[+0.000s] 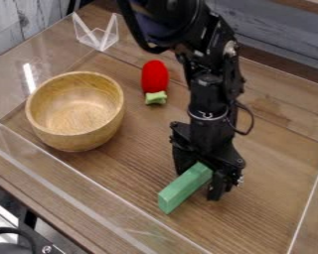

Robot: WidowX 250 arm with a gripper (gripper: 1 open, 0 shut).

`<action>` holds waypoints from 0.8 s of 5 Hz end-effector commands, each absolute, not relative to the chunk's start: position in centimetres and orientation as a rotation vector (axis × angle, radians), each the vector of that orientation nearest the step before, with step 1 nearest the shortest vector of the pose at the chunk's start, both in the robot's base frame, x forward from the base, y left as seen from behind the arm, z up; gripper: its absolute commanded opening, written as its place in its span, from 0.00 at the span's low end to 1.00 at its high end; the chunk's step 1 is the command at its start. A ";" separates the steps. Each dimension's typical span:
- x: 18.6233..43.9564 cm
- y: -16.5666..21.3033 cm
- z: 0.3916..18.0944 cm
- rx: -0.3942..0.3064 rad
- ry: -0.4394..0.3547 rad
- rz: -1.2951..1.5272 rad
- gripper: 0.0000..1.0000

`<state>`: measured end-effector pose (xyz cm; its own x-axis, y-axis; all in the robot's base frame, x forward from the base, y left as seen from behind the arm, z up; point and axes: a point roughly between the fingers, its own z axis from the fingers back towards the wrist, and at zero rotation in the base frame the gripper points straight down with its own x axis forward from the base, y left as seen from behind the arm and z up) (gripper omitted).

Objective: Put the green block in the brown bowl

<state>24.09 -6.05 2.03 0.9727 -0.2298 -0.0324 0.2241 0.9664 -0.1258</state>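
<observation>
The green block has to go in the brown bowl, so my gripper will next grab it by one end of its long bar.
The green block, a long flat light green bar, lies on the wooden table near the front, running diagonally. My gripper points straight down over the block's upper right end, jaws open, with one finger on each side of that end. The fingertips are at table level around the bar; I cannot tell whether they touch it. The brown bowl, round, wooden and thick-walled, stands empty at the left, well apart from the block.
A small red object with a green base sits behind the arm, right of the bowl. A clear plastic wall runs along the front and left edges. A clear stand is at the back left.
</observation>
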 end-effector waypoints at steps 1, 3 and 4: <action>24.7 -5.7 2.7 -0.132 0.017 -0.207 1.00; 24.8 -5.5 3.0 -0.146 0.025 -0.183 1.00; 25.0 -5.4 2.9 -0.149 0.029 -0.175 1.00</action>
<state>23.93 -5.52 2.01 0.9811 -0.1843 -0.0585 0.1737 0.9729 -0.1524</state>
